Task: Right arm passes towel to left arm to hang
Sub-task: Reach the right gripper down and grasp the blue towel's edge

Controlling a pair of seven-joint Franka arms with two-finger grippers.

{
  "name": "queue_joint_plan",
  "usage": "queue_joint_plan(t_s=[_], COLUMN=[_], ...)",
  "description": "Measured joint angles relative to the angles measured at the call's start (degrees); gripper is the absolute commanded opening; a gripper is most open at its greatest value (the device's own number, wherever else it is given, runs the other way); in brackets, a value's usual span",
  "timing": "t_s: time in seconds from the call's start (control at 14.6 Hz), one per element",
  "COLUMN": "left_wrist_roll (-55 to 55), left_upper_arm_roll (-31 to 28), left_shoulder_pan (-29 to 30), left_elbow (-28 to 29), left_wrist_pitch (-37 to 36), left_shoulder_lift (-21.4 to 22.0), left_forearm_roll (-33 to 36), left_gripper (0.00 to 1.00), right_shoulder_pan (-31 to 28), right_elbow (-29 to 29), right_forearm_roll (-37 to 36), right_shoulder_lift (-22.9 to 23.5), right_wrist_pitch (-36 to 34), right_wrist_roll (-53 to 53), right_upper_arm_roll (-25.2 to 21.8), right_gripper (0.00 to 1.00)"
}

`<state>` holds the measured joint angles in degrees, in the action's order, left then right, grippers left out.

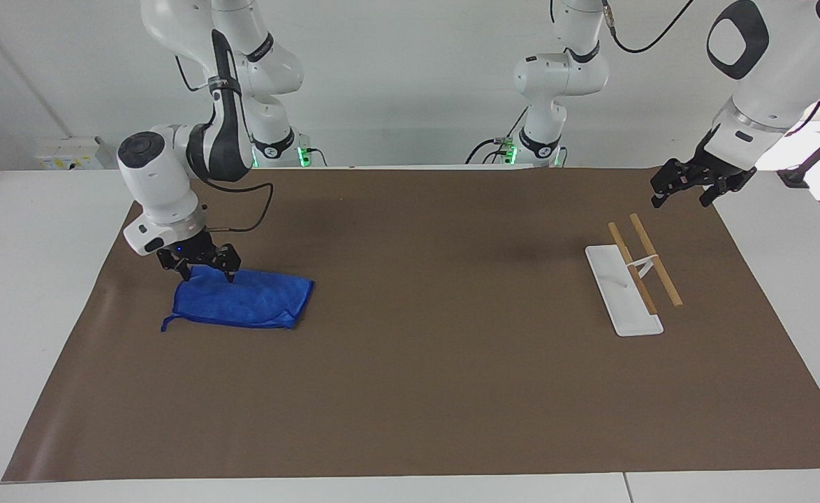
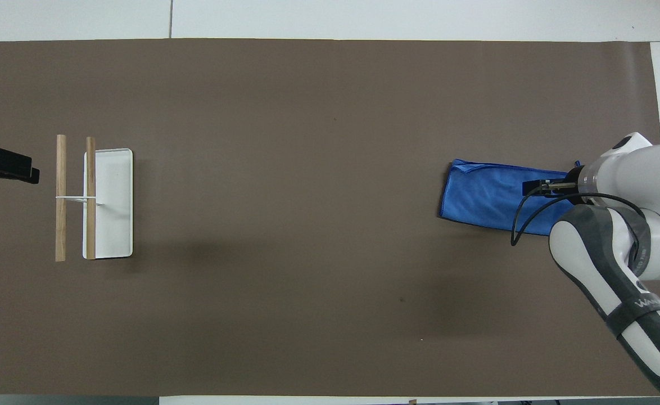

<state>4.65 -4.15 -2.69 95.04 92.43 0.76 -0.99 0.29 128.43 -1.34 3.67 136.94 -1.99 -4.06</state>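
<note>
The right gripper grabs the blue towel by its end with the loop [image 2: 558, 173] next, to pass the towel across for hanging.
The blue towel [image 1: 249, 302] lies flat on the brown mat toward the right arm's end of the table, its thin loop [image 1: 165, 325] at a corner. It also shows in the overhead view [image 2: 487, 198]. My right gripper [image 1: 207, 276] is open and low over the towel, about midway between its front and back edges, its fingertips still above the cloth; from overhead it [image 2: 537, 187] and its arm cover part of the towel. My left gripper [image 1: 679, 198] is open and empty, waiting in the air over the mat's edge at the left arm's end [image 2: 5, 165].
A rack with a white base [image 1: 623, 307] and two wooden rods [image 1: 654, 260] stands toward the left arm's end, also in the overhead view [image 2: 111, 225]. The bases and lower parts of my own two white arms [image 1: 543, 84] stand at the table's robot end. The brown mat [image 1: 424, 363] covers the table.
</note>
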Motion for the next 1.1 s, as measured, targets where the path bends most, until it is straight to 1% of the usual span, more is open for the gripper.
queue_joint_plan(t_s=[0.48,0.55,0.62,0.69,0.76,0.82,1.1], left_wrist_roll=[0.0,0.0,0.0,0.0,0.0,0.0,0.0], left_upper_arm_roll=[0.02,0.01,0.0,-0.02,-0.05,-0.06,-0.07], left_shoulder_pan=[0.0,0.03,0.06,0.08,0.1,0.11,0.12], left_elbow=[0.0,0.0,0.0,0.0,0.0,0.0,0.03], left_wrist_pitch=[0.04,0.06,0.09,0.16,0.3,0.41,0.46], left_shoulder_lift=[0.0,0.0,0.0,0.0,0.0,0.0,0.0], left_forearm_roll=[0.0,0.0,0.0,0.0,0.0,0.0,0.01], left_gripper=[1.0,1.0,1.0,1.0,1.0,1.0,1.0], right_shoulder_pan=[-0.47,-0.41,-0.42,-0.48,-0.53,-0.55,-0.38], right_elbow=[1.49,1.5,1.51,1.58,1.67,1.71,1.69], right_forearm_roll=[0.01,0.01,0.02,0.03,0.03,0.03,0.56], right_shoulder_lift=[5.16,5.77,6.13,6.27,6.28,6.28,5.96], right_wrist_pitch=[5.55,5.86,5.92,5.92,5.92,5.92,5.94], right_wrist_roll=[-3.74,-3.75,-3.76,-3.76,-3.85,-4.15,-4.26], right_upper_arm_roll=[0.0,0.05,0.07,0.06,0.05,0.05,0.13], right_gripper=[1.0,0.94,0.82,0.62,0.06,0.0,0.0])
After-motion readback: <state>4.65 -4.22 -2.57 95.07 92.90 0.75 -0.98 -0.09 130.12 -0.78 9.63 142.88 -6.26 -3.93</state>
